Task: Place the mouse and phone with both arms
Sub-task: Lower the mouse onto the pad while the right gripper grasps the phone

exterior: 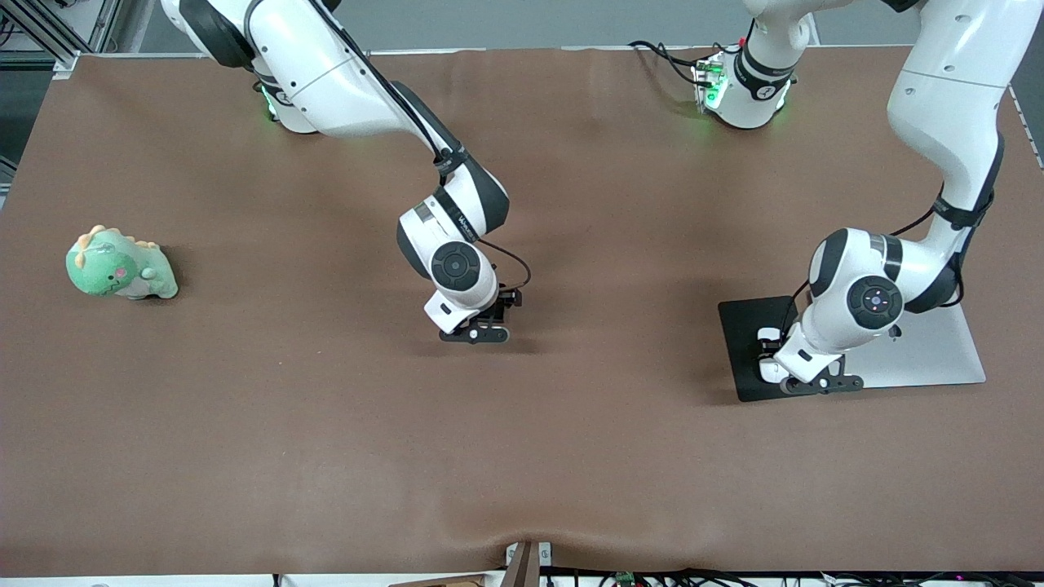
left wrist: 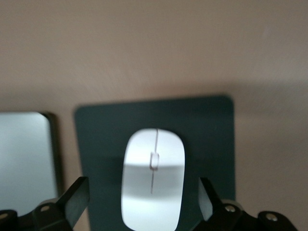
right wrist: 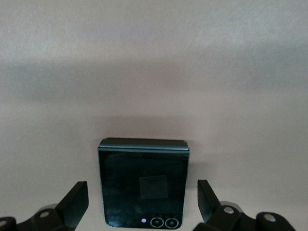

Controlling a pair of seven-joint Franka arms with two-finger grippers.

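I will place the black folded phone by grabbing it with my right gripper at its two side edges, which leaves the phone's lenses uncovered.
The white mouse (left wrist: 153,180) lies on a dark pad (left wrist: 207,125). My left gripper (left wrist: 143,202) is open and low over it, with one finger on each side of the mouse and a gap to its shell. In the front view the left gripper (exterior: 820,383) covers most of the mouse (exterior: 767,335). The black folded phone (right wrist: 143,183) lies flat on the brown table, lenses toward the wrist camera. My right gripper (right wrist: 143,204) is open and straddles it without touching. In the front view the right gripper (exterior: 477,333) is at the table's middle and hides the phone.
The dark pad (exterior: 744,342) lies toward the left arm's end, beside a silver-grey slab (exterior: 930,346) that the left arm partly covers. A green dinosaur plush (exterior: 121,265) sits toward the right arm's end. The table's front edge (exterior: 522,562) is nearest the camera.
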